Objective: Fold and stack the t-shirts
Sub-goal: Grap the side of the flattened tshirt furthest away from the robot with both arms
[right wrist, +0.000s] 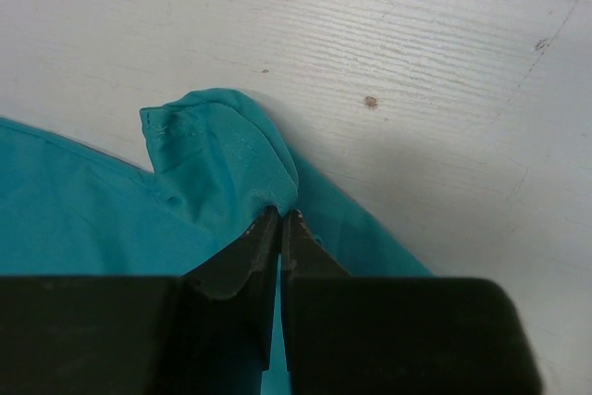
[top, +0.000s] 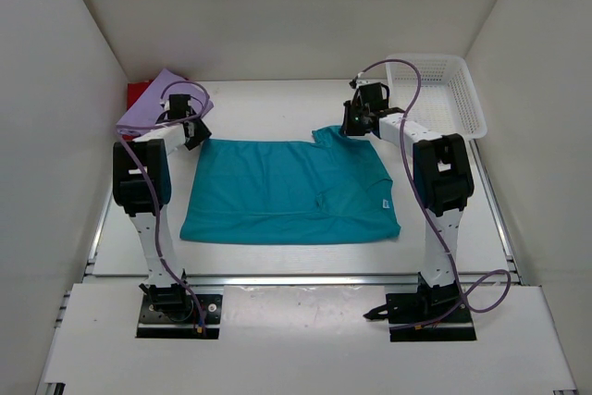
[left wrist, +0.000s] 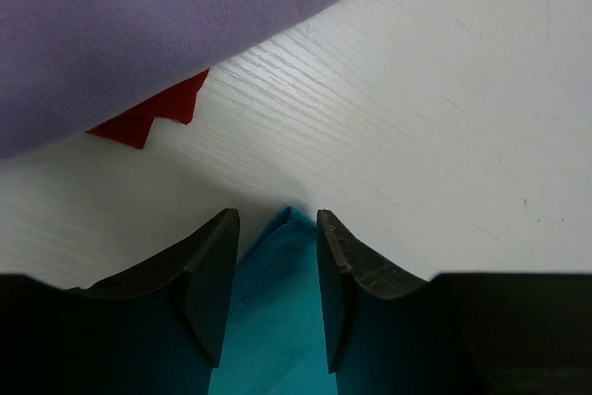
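Note:
I need to close my left gripper, as its fingers are down level with the teal t-shirt's folded edge. It would hold the teal t-shirt's corner (top: pixel 205 143) (left wrist: pixel 281 240).
The teal t-shirt (top: pixel 291 191) lies spread flat in the middle of the table. Its far left corner (left wrist: pixel 277 312) sits between the fingers (left wrist: pixel 215 275) of my left gripper (left wrist: pixel 275 228), which stands open, its jaws apart around the cloth without pinching it. My right gripper (right wrist: pixel 280 215) is shut on a fold of the teal t-shirt (right wrist: pixel 213 154) at its far right sleeve (top: pixel 331 133). The lavender t-shirt (top: pixel 153 104) lies folded at the far left, over the red t-shirt (top: pixel 138 93). In the left wrist view the lavender cloth (left wrist: pixel 139 34) and a red edge (left wrist: pixel 157 117) lie just beyond the gripper.
A white mesh basket (top: pixel 462 90) stands at the far right of the table. White walls close in the table on the left, back and right. Bare white tabletop (top: pixel 268 104) lies beyond the teal shirt.

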